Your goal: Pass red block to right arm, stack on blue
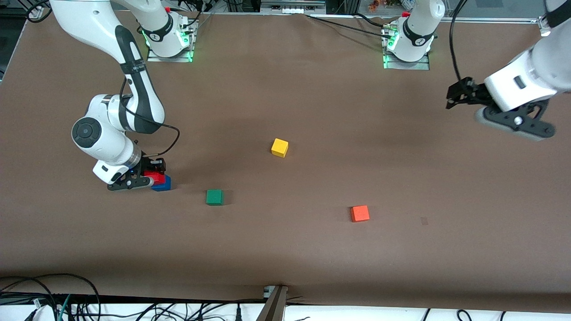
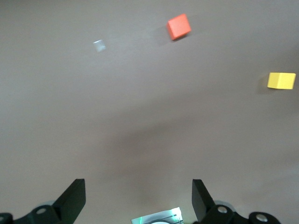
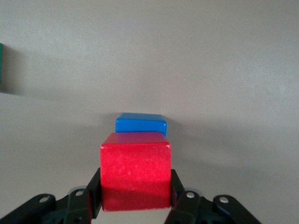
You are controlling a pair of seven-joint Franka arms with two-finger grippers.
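Note:
The red block sits over the blue block's top [image 1: 163,185] and would rest stacked, so it is time for my right gripper to release the red block [image 1: 155,176].
My right gripper [image 1: 151,179] is shut on the red block [image 1: 154,176], low at the right arm's end of the table. In the right wrist view its fingers [image 3: 95,189] clamp two opposite sides of the red block [image 3: 135,170]. The blue block [image 1: 163,184] sits on the table under the red one; its top shows just past the red block [image 3: 141,125]. I cannot tell whether the two touch. My left gripper [image 1: 453,98] hangs open and empty in the air over the left arm's end of the table, its fingers wide apart [image 2: 138,198].
A yellow cube [image 1: 279,147] lies mid-table, a green cube [image 1: 214,197] nearer the front camera beside the blue block, and an orange-red cube [image 1: 359,213] toward the left arm's end. The left wrist view shows the orange-red [image 2: 179,26] and yellow [image 2: 281,80] cubes.

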